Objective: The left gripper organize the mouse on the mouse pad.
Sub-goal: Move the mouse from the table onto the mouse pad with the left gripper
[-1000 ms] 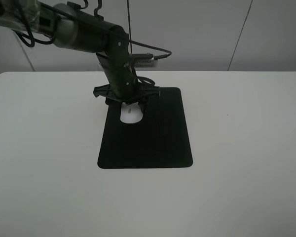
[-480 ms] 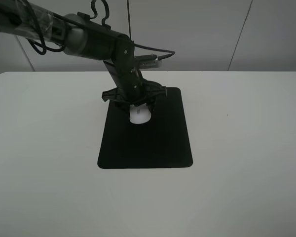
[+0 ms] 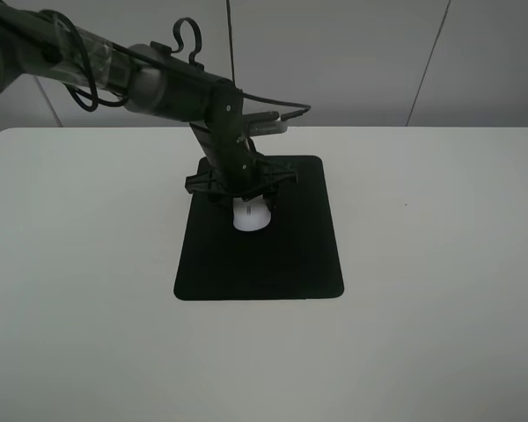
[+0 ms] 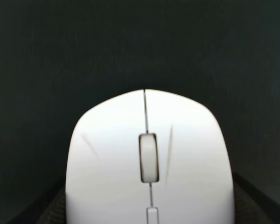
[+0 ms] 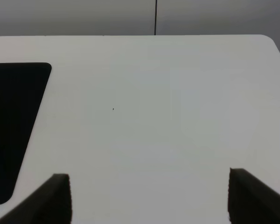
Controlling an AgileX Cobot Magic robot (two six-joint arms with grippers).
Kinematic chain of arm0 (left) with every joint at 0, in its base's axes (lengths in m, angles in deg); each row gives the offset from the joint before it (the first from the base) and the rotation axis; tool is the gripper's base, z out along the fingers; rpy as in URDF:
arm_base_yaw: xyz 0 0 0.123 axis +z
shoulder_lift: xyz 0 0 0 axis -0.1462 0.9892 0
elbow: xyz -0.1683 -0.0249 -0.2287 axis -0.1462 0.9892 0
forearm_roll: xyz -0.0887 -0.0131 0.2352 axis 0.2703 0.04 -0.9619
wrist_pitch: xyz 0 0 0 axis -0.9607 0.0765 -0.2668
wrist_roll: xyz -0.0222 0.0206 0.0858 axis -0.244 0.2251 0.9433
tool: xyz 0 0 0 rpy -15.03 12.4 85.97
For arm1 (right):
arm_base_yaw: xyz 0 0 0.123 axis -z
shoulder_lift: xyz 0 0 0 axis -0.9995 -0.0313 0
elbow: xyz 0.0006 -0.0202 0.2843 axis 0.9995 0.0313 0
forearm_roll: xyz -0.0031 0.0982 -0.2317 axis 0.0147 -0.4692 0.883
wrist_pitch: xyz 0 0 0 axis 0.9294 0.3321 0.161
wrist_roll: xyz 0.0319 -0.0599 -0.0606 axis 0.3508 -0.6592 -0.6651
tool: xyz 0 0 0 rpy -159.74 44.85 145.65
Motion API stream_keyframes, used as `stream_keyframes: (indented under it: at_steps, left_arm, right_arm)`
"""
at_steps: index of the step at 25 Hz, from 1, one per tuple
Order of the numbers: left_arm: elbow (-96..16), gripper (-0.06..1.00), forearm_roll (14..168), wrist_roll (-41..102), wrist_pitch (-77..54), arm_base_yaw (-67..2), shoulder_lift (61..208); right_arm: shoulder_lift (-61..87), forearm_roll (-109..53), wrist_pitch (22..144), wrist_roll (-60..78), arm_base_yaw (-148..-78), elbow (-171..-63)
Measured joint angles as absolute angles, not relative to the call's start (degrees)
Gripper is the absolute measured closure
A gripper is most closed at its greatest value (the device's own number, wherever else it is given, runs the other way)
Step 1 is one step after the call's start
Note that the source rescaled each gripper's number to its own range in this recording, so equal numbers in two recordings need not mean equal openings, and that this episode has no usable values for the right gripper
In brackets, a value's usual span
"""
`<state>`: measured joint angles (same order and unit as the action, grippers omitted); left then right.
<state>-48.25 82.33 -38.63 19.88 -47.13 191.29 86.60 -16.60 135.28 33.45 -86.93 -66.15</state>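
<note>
I will open my left gripper now, because the white mouse (image 3: 252, 216) sits low on the black mouse pad (image 3: 257, 264), inside the pad's edges.
The white mouse (image 3: 252, 216) lies on the upper half of the black mouse pad (image 3: 273, 259), which sits mid-table. My left gripper (image 3: 247, 203) reaches down from the upper left and is shut on the mouse's rear end. In the left wrist view the mouse (image 4: 149, 158) fills the lower middle of the frame with its grey scroll wheel facing up. Dark fingers (image 4: 254, 198) press its sides, and the pad (image 4: 140, 42) lies beyond it. My right gripper (image 5: 149, 200) stands open over bare table, away from the pad (image 5: 11, 126).
The white table (image 3: 422, 264) stretches around the pad on every side. A grey wall rises behind the table's far edge. The left arm's black cable loops above the pad's far end.
The left gripper has carried the mouse to the right and a little toward the front of the pad. The arm has swung with it.
</note>
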Motion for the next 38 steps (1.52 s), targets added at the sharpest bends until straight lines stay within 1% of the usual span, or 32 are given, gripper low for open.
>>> stream_keyframes:
  at_steps: [26,27,28,30,31,33,38]
  left_arm:
    - [-48.5,0.93,82.6,-36.4,19.8,-47.1,192.1]
    - [-48.5,0.91,82.7,-36.4,19.8,-47.1,192.1]
    - [-48.5,0.85,82.8,-36.4,19.8,-47.1,192.1]
    - [-48.5,0.66,83.1,-36.3,19.6,-47.1,192.1]
    - [-48.5,0.61,83.3,-36.2,19.6,-47.1,192.1]
    - [-48.5,0.57,83.4,-35.7,19.6,-47.1,192.1]
    - [-48.6,0.55,83.4,-35.1,19.5,-47.1,192.1]
  right_arm:
    - [86.6,-16.6,135.3,33.5,-86.9,-66.1]
    - [86.6,-16.6,135.3,33.5,-86.9,-66.1]
    - [86.6,-16.6,135.3,33.5,-86.9,-66.1]
    - [86.6,-16.6,135.3,33.5,-86.9,-66.1]
    - [86.6,-16.6,135.3,33.5,-86.9,-66.1]
    - [86.6,-16.6,135.3,33.5,-86.9,-66.1]
    - [86.6,-16.6,135.3,33.5,-86.9,-66.1]
